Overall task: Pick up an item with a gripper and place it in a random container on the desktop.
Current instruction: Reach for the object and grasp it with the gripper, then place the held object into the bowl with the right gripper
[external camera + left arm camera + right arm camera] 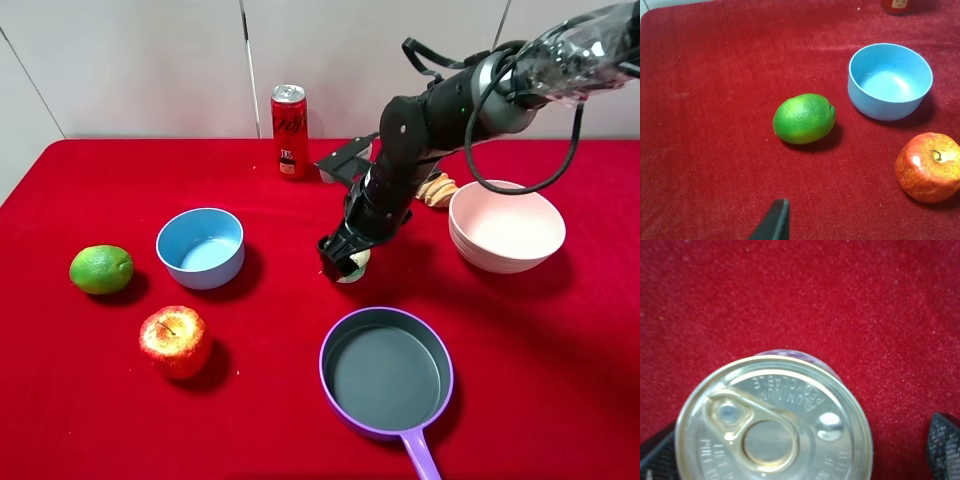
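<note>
The small tin can (774,420) needs to go in a container, so my right gripper should grab it by its sides next.
The small tin can (775,425) with a silver pull-tab lid stands on the red desktop (280,330); in the high view only a pale bit of it (355,266) shows under the claw. My right gripper (343,258) is lowered over the can with its jaws either side. In the right wrist view one black finger (655,455) is against the can and the other finger (945,445) stands apart from it. The light blue bowl (201,247) sits empty to the left, also in the left wrist view (890,80). Of my left gripper only one black fingertip (775,222) shows.
A lime (101,269) and an apple (175,341) lie left of centre. A tall red soda can (289,130) stands at the back. A pink bowl (505,225) is at the right, with a purple pan (386,372) in front.
</note>
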You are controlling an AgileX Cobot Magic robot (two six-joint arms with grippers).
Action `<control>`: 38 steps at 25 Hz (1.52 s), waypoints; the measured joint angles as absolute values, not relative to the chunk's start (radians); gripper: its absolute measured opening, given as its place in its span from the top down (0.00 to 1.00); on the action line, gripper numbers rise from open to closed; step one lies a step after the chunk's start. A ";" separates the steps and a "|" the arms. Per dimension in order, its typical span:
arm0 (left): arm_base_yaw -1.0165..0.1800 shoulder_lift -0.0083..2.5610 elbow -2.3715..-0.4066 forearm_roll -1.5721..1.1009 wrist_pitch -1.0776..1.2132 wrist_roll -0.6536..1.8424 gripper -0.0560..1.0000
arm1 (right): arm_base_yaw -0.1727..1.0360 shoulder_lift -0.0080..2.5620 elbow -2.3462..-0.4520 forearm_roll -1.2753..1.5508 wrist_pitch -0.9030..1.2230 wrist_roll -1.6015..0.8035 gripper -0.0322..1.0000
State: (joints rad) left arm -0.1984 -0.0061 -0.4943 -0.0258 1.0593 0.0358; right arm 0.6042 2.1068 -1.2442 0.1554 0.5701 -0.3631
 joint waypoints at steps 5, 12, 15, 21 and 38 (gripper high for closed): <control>-0.198 -0.006 -0.494 -0.026 1.059 0.036 0.01 | 0.604 2.129 -1.244 0.156 0.549 -0.363 0.30; -0.198 -0.006 -0.494 -0.026 1.059 0.036 0.01 | 0.604 2.129 -1.244 0.159 0.530 -0.363 0.30; -0.198 -0.006 -0.494 -0.026 1.059 0.036 0.01 | 0.604 2.129 -1.244 0.159 0.530 -0.363 0.30; -0.198 -0.006 -0.494 -0.026 1.059 0.036 0.01 | 0.604 2.129 -1.244 0.161 0.530 -0.363 0.33; -0.198 -0.006 -0.494 -0.026 1.059 0.036 0.01 | 0.604 2.129 -1.244 0.175 0.535 -0.363 0.50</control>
